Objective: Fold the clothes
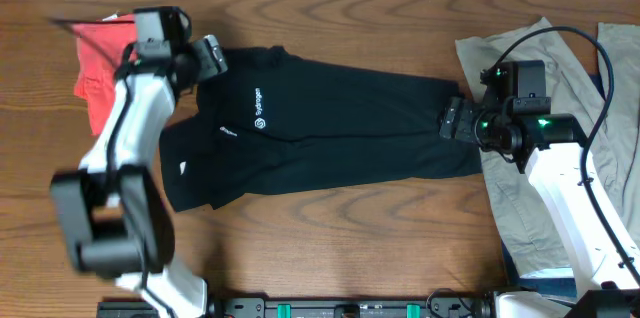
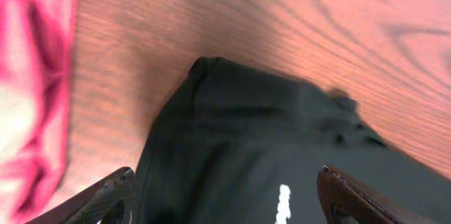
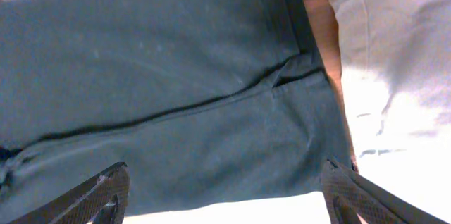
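Note:
I will next grab the black pants (image 1: 330,133) with my left gripper at the waist's far corner, then fold their far side over their near side.
Black pants (image 1: 330,133) with a small white logo lie flat across the middle of the wooden table, waist at the left, leg ends at the right. My left gripper (image 1: 208,58) is open above the waist's far corner, and the left wrist view shows that corner (image 2: 232,111) between the spread fingers (image 2: 225,196). My right gripper (image 1: 452,118) is open over the leg ends, and the right wrist view shows the two legs (image 3: 176,111) and their hems between its fingers (image 3: 225,192). Neither gripper holds cloth.
A red garment (image 1: 95,73) lies at the table's far left, also pink in the left wrist view (image 2: 32,76). Beige clothes (image 1: 560,158) lie at the right under the right arm, also in the right wrist view (image 3: 394,62).

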{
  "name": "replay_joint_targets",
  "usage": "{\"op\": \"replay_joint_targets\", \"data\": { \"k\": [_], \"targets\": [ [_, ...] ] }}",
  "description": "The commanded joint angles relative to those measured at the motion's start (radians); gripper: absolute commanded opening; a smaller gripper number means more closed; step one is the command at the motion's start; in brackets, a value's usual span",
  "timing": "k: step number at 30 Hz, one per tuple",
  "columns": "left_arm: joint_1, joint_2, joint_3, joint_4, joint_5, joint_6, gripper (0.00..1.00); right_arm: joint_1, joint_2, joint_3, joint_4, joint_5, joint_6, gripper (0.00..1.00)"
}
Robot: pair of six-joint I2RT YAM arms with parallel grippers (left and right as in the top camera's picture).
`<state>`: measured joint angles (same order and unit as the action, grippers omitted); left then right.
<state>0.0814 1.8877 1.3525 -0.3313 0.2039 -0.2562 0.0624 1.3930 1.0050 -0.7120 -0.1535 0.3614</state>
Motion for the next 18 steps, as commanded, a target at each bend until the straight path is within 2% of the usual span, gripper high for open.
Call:
{"op": "replay_joint_targets", "data": {
  "k": [1,8,16,18],
  "targets": [
    [0.002,0.105,0.092,0.016,0.092,0.019,0.84,-0.002,-0.007,0.01,-0.008,-0.016,-0.018,0.86],
    [0.002,0.23,0.124,0.106,0.121,-0.068,0.82,-0.002,-0.007,0.01,-0.031,-0.016,-0.018,0.86],
    [0.0,0.278,0.124,0.143,0.121,-0.09,0.81,-0.002,-0.007,0.01,-0.037,-0.016,-0.018,0.86],
    [-0.004,0.282,0.124,0.139,0.121,-0.09,0.76,-0.002,-0.007,0.01,-0.036,-0.016,-0.018,0.86]
  ]
}}
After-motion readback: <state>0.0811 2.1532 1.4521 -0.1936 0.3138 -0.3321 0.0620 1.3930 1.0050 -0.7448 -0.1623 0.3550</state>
